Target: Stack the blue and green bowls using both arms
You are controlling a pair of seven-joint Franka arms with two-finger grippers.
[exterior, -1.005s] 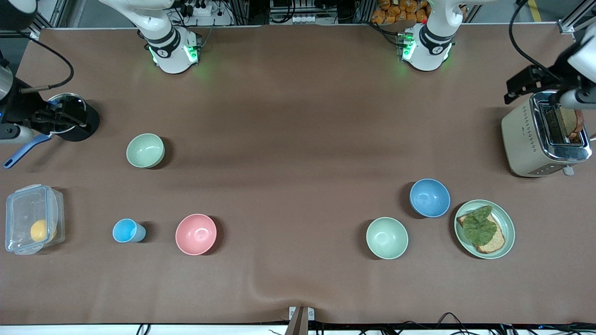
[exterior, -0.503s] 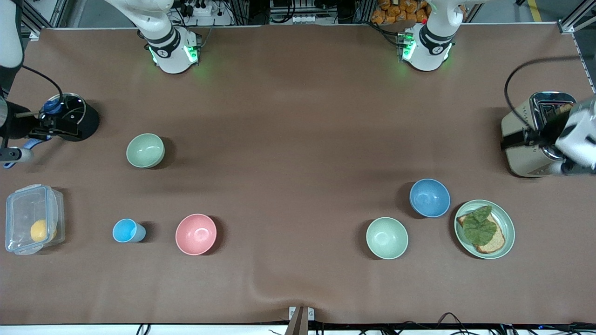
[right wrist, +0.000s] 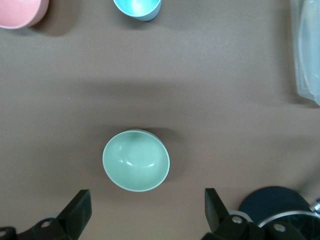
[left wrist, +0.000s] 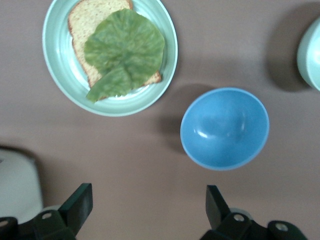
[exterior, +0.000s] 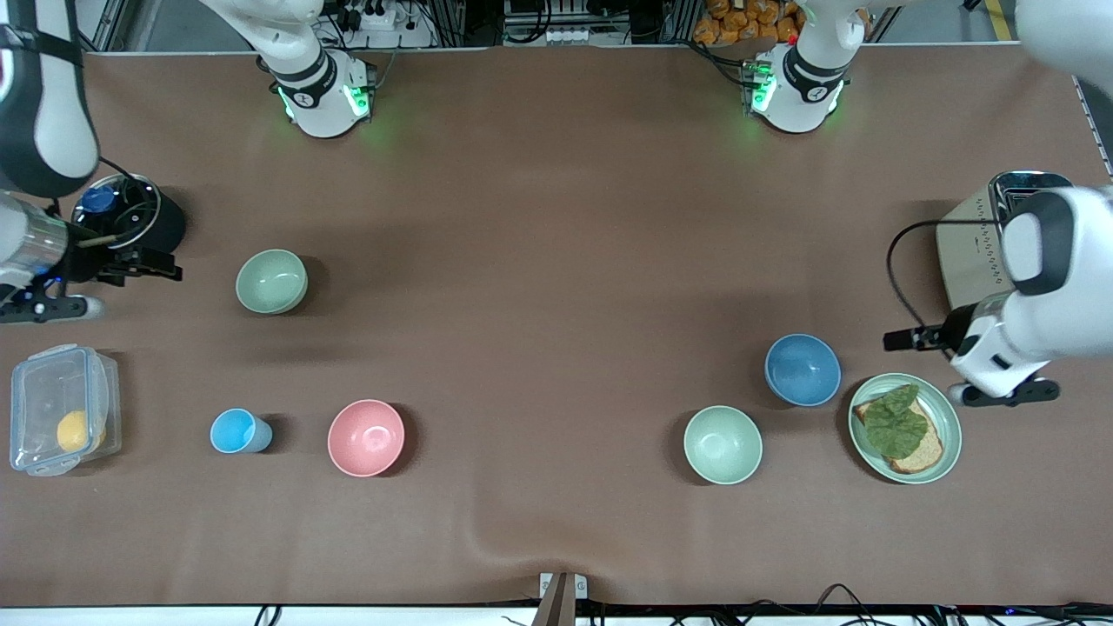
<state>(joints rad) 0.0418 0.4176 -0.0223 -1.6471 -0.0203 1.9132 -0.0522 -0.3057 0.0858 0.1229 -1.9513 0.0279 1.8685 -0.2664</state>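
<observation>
The blue bowl needs to be stacked with the sage-green bowl [exterior: 271, 281], so next my left gripper needs to grab the blue bowl by its rim [exterior: 837, 361].
The blue bowl [exterior: 803, 369] stands empty toward the left arm's end of the table, beside the plate; it also shows in the left wrist view [left wrist: 224, 128]. The sage-green bowl [exterior: 271, 281] stands empty toward the right arm's end and also shows in the right wrist view [right wrist: 136, 160]. My left gripper [exterior: 917, 337] hangs open and empty over bare table between the toaster and the blue bowl [left wrist: 147, 212]. My right gripper [exterior: 148, 265] hangs open and empty over the table between the black pot and the green bowl [right wrist: 145, 212].
A mintier green bowl [exterior: 723, 444] and a green plate [exterior: 943, 409] with bread and a leaf stand near the blue bowl. A toaster [exterior: 974, 252], a black pot [exterior: 165, 222], a pink bowl [exterior: 366, 437], a light-blue cup [exterior: 236, 431] and a clear lidded box [exterior: 61, 409] stand around.
My left gripper has come from over the toaster toward the blue bowl. My right gripper has come from the black pot toward the green bowl. No bowl has moved.
</observation>
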